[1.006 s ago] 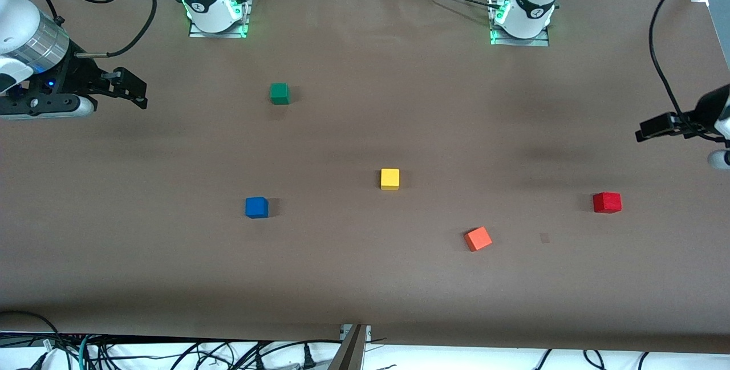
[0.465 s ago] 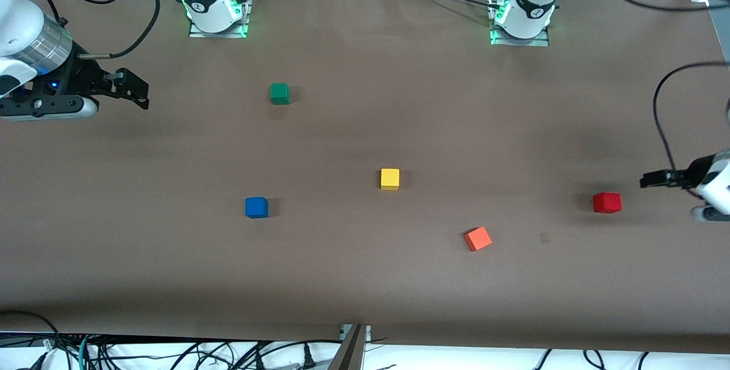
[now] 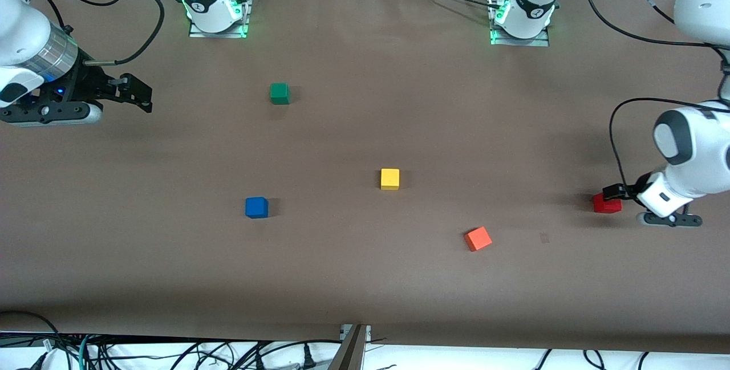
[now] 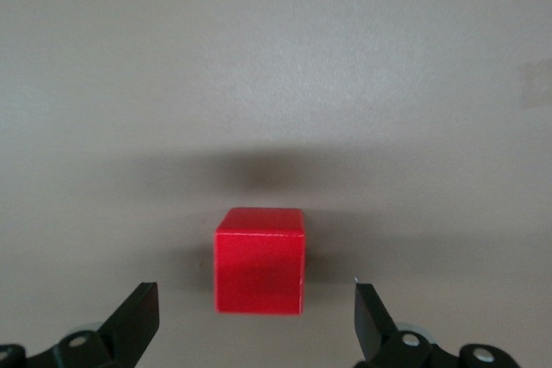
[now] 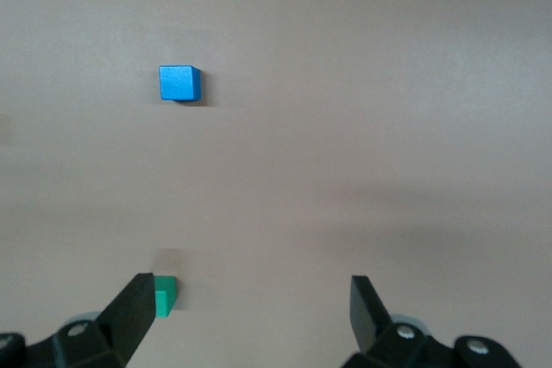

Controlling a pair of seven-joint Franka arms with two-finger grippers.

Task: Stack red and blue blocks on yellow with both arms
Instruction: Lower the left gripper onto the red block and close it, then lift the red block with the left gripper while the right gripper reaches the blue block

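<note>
The red cube is to be stacked on the yellow cube [image 3: 390,179]. My left gripper will next take hold of the red cube by two opposite sides.
The red cube [image 3: 605,204] sits on the brown table near the left arm's end. My left gripper [image 3: 613,192] is open just above it; in the left wrist view the red cube [image 4: 260,260] lies ahead of and between the spread fingers of my left gripper [image 4: 256,321], untouched. The yellow cube [image 3: 390,179] stands mid-table. The blue cube [image 3: 256,207] lies toward the right arm's end and also shows in the right wrist view [image 5: 179,84]. My right gripper [image 3: 137,93] is open and empty, held in the air at the right arm's end; it shows in its wrist view [image 5: 250,312].
A green cube [image 3: 279,93] lies closer to the arm bases and shows in the right wrist view [image 5: 166,296]. An orange cube [image 3: 478,239] lies between the yellow and red cubes, nearer the camera. Cables hang by both table ends.
My left arm has swung down and inward from high over the table's end to just above the red cube. My right gripper has drifted slightly inward.
</note>
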